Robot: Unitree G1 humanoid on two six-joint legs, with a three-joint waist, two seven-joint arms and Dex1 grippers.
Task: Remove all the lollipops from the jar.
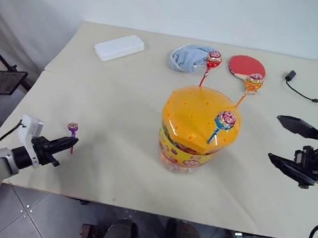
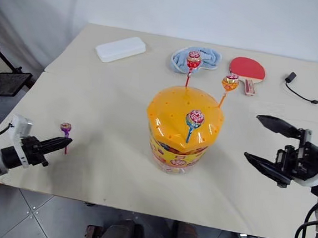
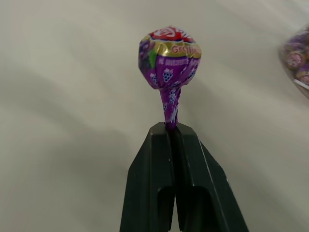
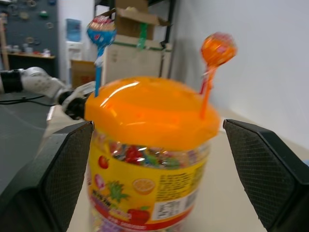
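The purple lollipop's stick (image 1: 71, 150) reaches down to the table and the lollipop would rest there if let go, so it is time for my left gripper to release it now.
The jar (image 1: 193, 147), a clear tub with a printed label and a holed orange lid (image 1: 198, 114), stands mid-table. Three lollipops stick up from the lid: a red one (image 1: 214, 60) at the back, an orange one (image 1: 254, 83) at the right, a blue-pink one (image 1: 225, 120) at the front. My left gripper (image 1: 72, 140) is over the table's front left, far from the jar, shut on the stick of a purple lollipop (image 3: 169, 58). To the jar's right my right gripper (image 1: 282, 142) stands open and apart from it, its fingers (image 4: 58, 179) empty.
At the back of the table lie a white box (image 1: 119, 47), a blue cloth (image 1: 186, 57), a red paddle (image 1: 247, 66) and a black cable (image 1: 298, 89). A black stand (image 1: 3, 80) sits off the table's left side. The table's front edge (image 1: 140, 206) is close below both grippers.
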